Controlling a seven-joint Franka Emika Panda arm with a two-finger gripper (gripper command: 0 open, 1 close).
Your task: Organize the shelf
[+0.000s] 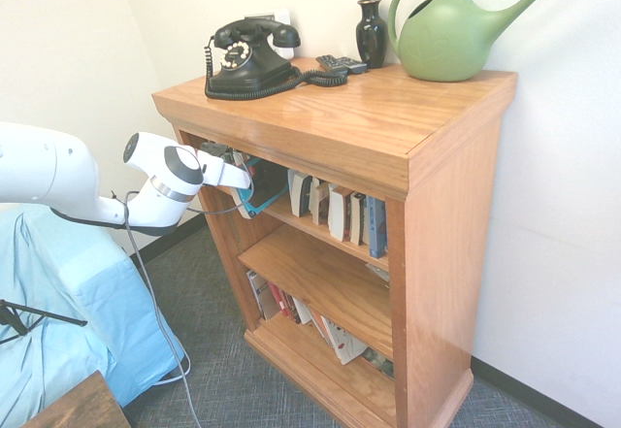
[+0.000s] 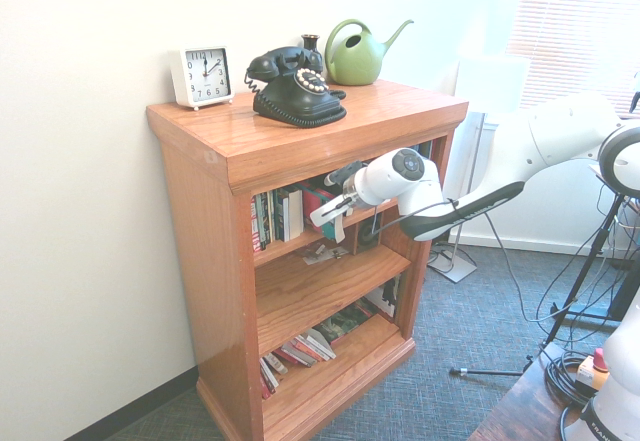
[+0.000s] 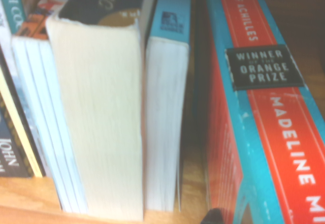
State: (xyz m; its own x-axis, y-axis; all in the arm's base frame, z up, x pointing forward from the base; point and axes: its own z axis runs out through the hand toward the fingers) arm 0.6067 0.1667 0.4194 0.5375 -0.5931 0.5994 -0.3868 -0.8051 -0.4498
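The red and teal book leans on the top shelf (image 3: 193, 183) beside the upright books and would settle there, so my gripper should release it.
The shelf (image 1: 388, 108) (image 2: 400, 111) is an orange-brown wooden bookcase with three tiers. My gripper (image 1: 243, 178) (image 2: 333, 213) reaches into the top tier at its open end and is shut on a red and teal book (image 1: 267, 195) (image 2: 318, 201) that leans at a tilt. In the wrist view this book (image 3: 264, 132) fills the right side, with "Orange Prize" printed on it. Beside it a row of books (image 1: 335, 210) (image 2: 280, 216) (image 3: 101, 122) stands upright, some with page edges facing out. More books (image 1: 291, 307) (image 2: 300, 349) lie slumped on the bottom tier.
On the top board stand a black dial telephone (image 1: 247, 59), a green watering can (image 1: 446, 35), a dark vase (image 1: 371, 30), a remote (image 1: 340, 62) and a white clock (image 2: 203, 74). A small paper item (image 2: 322, 254) lies on the middle tier. A blue-covered object (image 1: 68, 302) sits under the arm.
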